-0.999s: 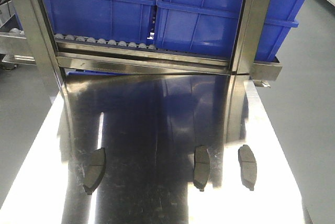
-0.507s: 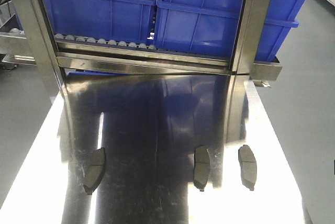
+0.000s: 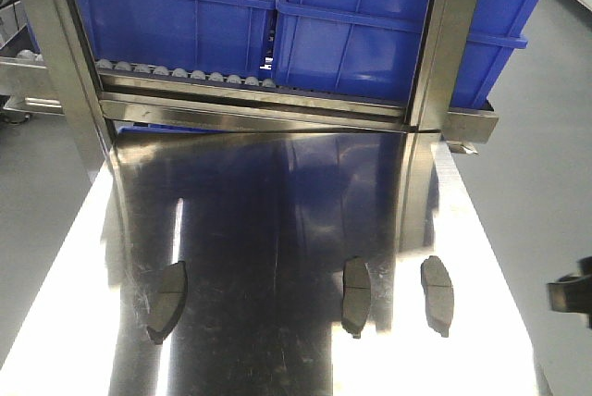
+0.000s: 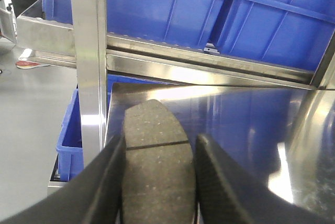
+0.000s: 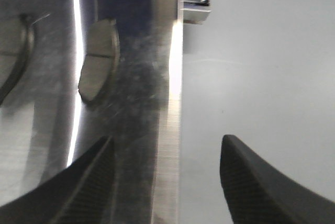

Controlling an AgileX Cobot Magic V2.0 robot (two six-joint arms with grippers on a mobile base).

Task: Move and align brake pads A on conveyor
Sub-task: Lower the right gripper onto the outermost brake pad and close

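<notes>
My right gripper grabs the brake pad by its two long edges next, leaving the brake pad's broad side (image 3: 438, 296) free for aligning on the conveyor.
Three dark grey brake pads lie on the shiny steel tabletop (image 3: 277, 202): a left one (image 3: 166, 299), a middle one (image 3: 356, 294) and a right one (image 3: 437, 294). Another brake pad (image 4: 157, 171) sits lengthwise between the black fingers of my left gripper (image 4: 159, 140), which is shut on it near the table's left side. My right gripper (image 5: 167, 139) is open and empty over the table's right edge, short of the right pad (image 5: 99, 59). Part of it shows at the front view's right border (image 3: 572, 294). A roller rack is in view behind the table, under the blue bins.
Blue bins (image 3: 176, 26) (image 3: 370, 40) stand on the roller rack (image 3: 185, 74) behind the table, between steel posts (image 3: 65, 63) (image 3: 439, 44). Another blue bin (image 4: 70, 140) sits below the table's left side. Grey floor (image 5: 261, 51) lies beyond the right edge.
My right gripper has come into the front view from the right border. The three pads on the tabletop have not moved.
</notes>
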